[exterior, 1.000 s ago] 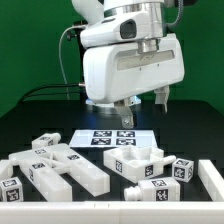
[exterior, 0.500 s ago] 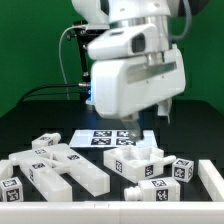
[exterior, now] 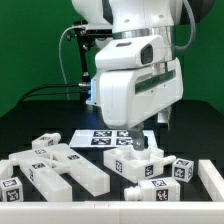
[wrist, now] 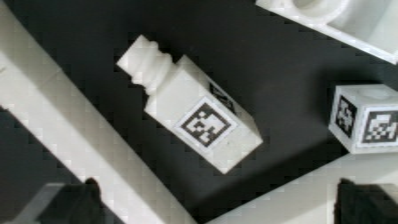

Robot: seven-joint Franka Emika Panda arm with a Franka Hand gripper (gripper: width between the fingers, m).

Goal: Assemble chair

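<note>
I need to take hold of the bar by its tagged body with my gripper next. The bar's notched end then stays free to join the chair.
The chair is in loose white tagged parts on the black table. A bar with a notched end and a small cube lie under the wrist camera. In the exterior view, a cluster of bars and slabs lies at the left. A blocky part lies in the middle and a cube to its right. My gripper hangs low over the middle part. It is open, its dark fingertips stand wide apart, and nothing is held between them.
The marker board lies flat behind the parts, partly hidden by the gripper. A white slab sits at the exterior view's right edge. A long white edge runs diagonally through the wrist view. A white rail borders the table's front.
The arm has swung toward the exterior view's right and come down closer to the middle parts. The jaws have stayed open, and no part has moved.
</note>
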